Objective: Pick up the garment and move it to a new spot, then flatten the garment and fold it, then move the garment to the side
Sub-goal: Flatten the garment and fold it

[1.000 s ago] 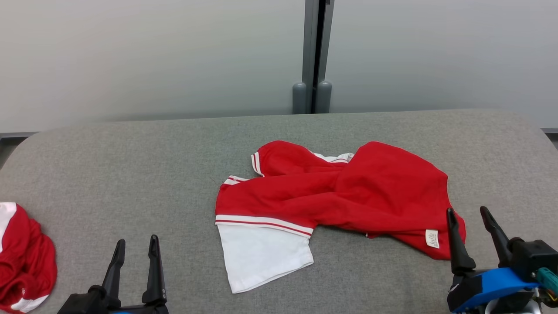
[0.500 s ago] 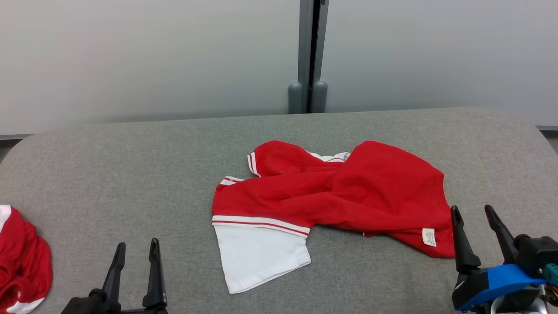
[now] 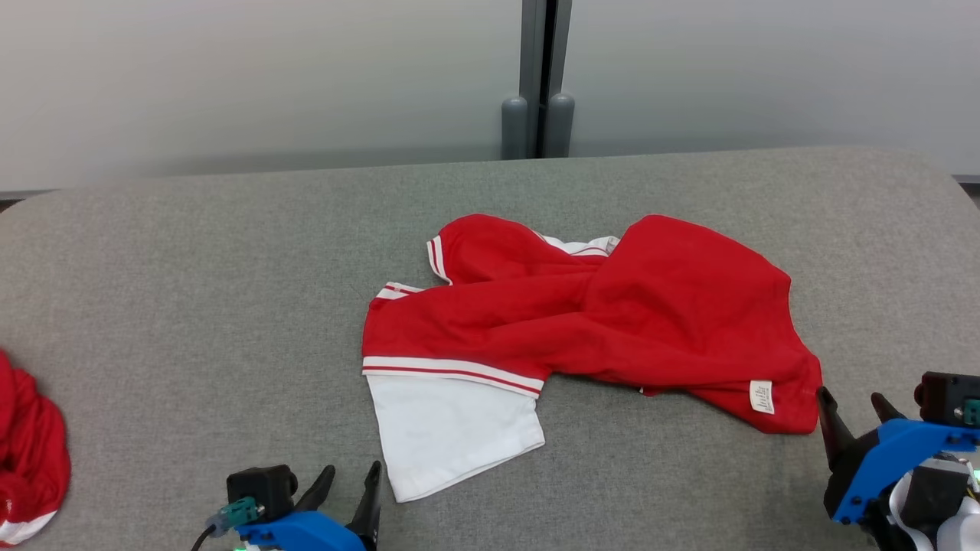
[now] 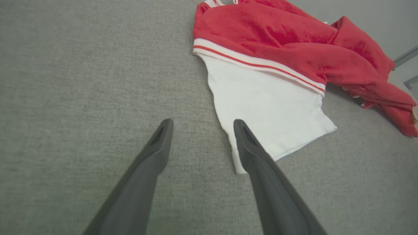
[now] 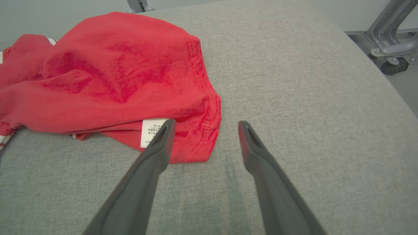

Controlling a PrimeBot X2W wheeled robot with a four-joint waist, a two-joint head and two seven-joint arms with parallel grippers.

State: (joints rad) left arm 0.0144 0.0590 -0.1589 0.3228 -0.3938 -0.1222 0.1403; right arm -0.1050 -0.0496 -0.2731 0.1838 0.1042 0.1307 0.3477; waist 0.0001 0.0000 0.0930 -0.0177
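My right gripper grabs the garment's stitched red hem (image 3: 808, 386) next, since the garment's body (image 3: 671, 303) lies slack and bunched up on the tabletop.
A crumpled red garment (image 3: 612, 321) with a white panel and striped trim lies in the middle of the grey table (image 3: 191, 291). My left gripper (image 3: 352, 468) stands open just left of the white panel's near corner; in the left wrist view its right finger (image 4: 258, 156) overlaps the white panel's (image 4: 264, 107) edge, and nothing lies between the jaws of the left gripper (image 4: 203, 123). My right gripper (image 3: 851, 398) is open beside the garment's right corner, near the white label (image 3: 761, 396). In the right wrist view the right gripper (image 5: 205, 124) straddles the red hem (image 5: 107, 75).
A second bunched red and white cloth (image 3: 31, 451) lies at the table's left edge. A pale wall with a grey post (image 3: 536, 76) runs behind the table. Off the table's right end stands a metal frame on a caster (image 5: 392, 65).
The head view has tilted down. My left gripper has moved right to the white corner. My right gripper has sunk lower by the label corner. Both stay open; the garment lies as before.
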